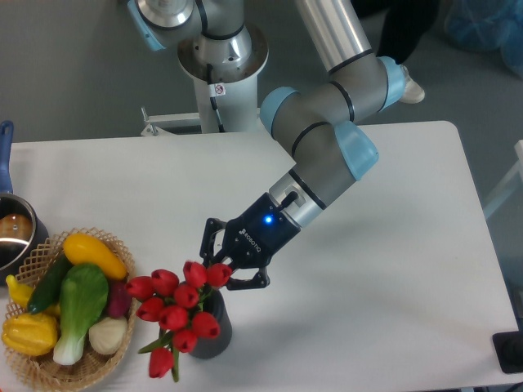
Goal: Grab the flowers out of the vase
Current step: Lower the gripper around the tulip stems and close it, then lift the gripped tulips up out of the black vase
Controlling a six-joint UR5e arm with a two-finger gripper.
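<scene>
The gripper grips the red tulip flowers by their stems next. Then it picks the flowers up from the vase (216, 331).
The flowers (178, 314), a bunch of red tulip buds with green stems and leaves, stand in the short dark grey vase (216, 331) near the table's front edge, left of centre. The buds lean out to the left of the vase mouth. My gripper (218, 272) is at the upper right of the bunch, pointing down-left. Its two fingers are spread, one on each side of the topmost buds. I cannot see the fingers pressing on the buds or stems. The vase mouth is hidden by the flowers.
A woven basket (37, 371) with yellow, green, white and purple vegetables stands at the front left, close to the flowers. A metal pot (12, 237) with a blue handle is at the left edge. The robot's base (221, 49) is behind the table.
</scene>
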